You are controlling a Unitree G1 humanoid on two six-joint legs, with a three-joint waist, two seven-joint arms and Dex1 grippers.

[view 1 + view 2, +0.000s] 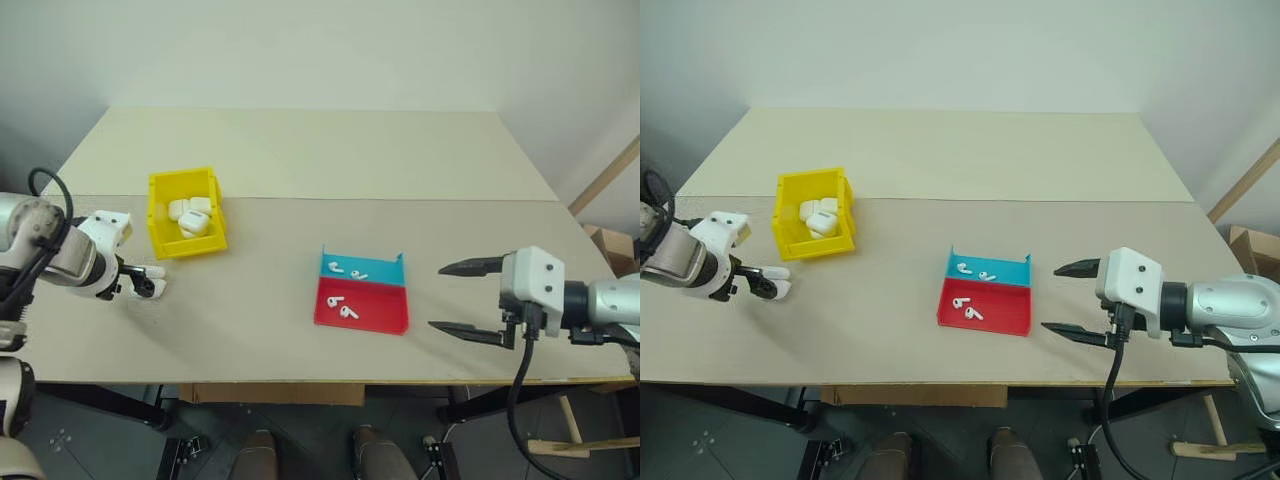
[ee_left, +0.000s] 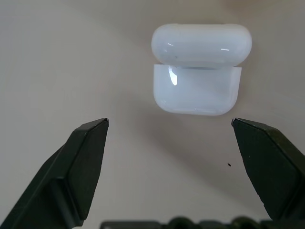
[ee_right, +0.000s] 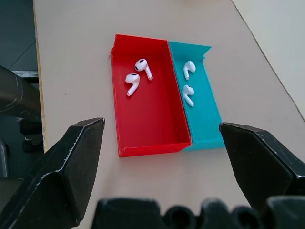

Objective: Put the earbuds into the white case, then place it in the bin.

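The fingers of my left gripper stop short of the white case's near edge and would miss, so it should move about 2 cm down and about 2 cm toward the case before closing on it.
A white case (image 2: 195,90) lies on the table just beyond my left gripper (image 2: 169,123), whose fingers are open, pointing down at it and not touching it. The lid is flipped wide open. This gripper (image 1: 150,282) hovers near the table's left edge, in front of the yellow bin (image 1: 160,235). Two earbuds (image 3: 136,76) lie in the red half of a shallow tray and two more earbuds (image 3: 188,81) in its blue half. My right gripper (image 1: 436,297) is open and empty, to the right of the tray and aimed at it.
The yellow bin holds several white cases (image 1: 190,215). The red-and-blue tray (image 1: 365,320) sits at mid-table near the front edge. A seam (image 1: 400,198) runs across the beige tabletop behind both containers.
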